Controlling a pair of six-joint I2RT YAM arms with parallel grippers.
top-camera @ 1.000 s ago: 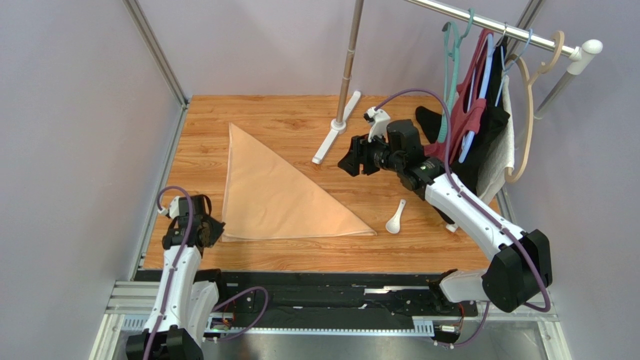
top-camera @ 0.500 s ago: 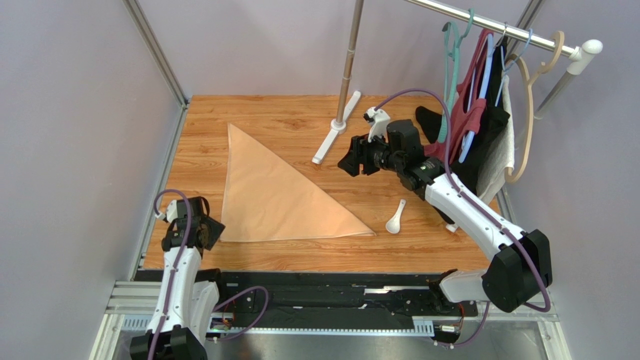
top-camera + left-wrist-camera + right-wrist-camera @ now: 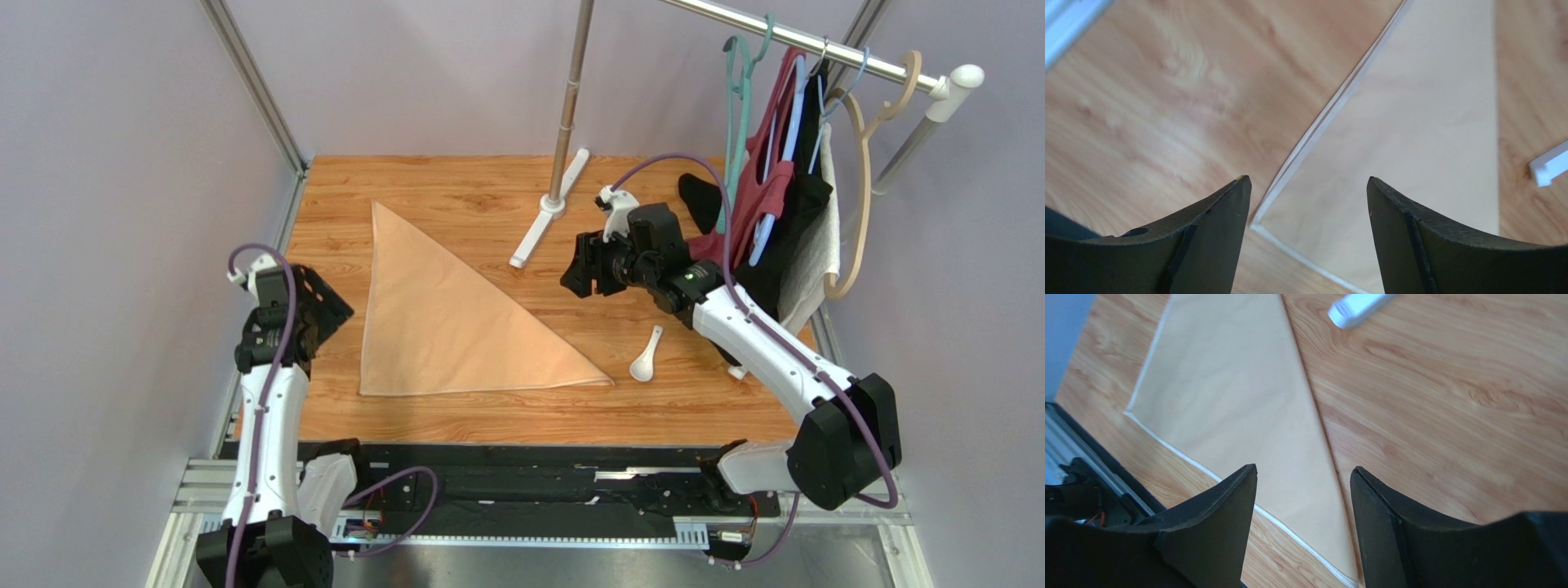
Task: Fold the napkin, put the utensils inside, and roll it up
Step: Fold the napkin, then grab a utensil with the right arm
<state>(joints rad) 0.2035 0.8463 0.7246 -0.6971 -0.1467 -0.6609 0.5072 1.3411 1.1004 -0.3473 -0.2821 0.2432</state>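
Note:
The white spoon needs to go flat on the napkin (image 3: 454,325). My right gripper should next grab the spoon across its narrow handle (image 3: 654,339), so the spoon's bowl stays free.
The peach-tan napkin (image 3: 454,325) lies flat on the wooden table, folded into a triangle, its white-hemmed near-left corner (image 3: 1257,223) below my left gripper. My left gripper (image 3: 326,306) (image 3: 1308,179) hangs open just left of that corner, holding nothing. The white spoon (image 3: 645,358) lies on the wood right of the napkin's near-right tip; neither wrist view shows it. My right gripper (image 3: 574,267) (image 3: 1304,468) hovers open and empty above the table behind the spoon, looking down on the napkin (image 3: 1235,386) and its long folded edge.
A metal pole (image 3: 570,98) stands at the back on a long white foot (image 3: 548,208) (image 3: 1358,306) (image 3: 1548,165). A rail with hangers and dark red, black and white garments (image 3: 785,184) fills the back right. A metal frame rail (image 3: 260,263) borders the table's left edge.
My left gripper has opened, let go of the napkin's near-left corner, and lifted back toward the left edge. The right arm shifted only slightly.

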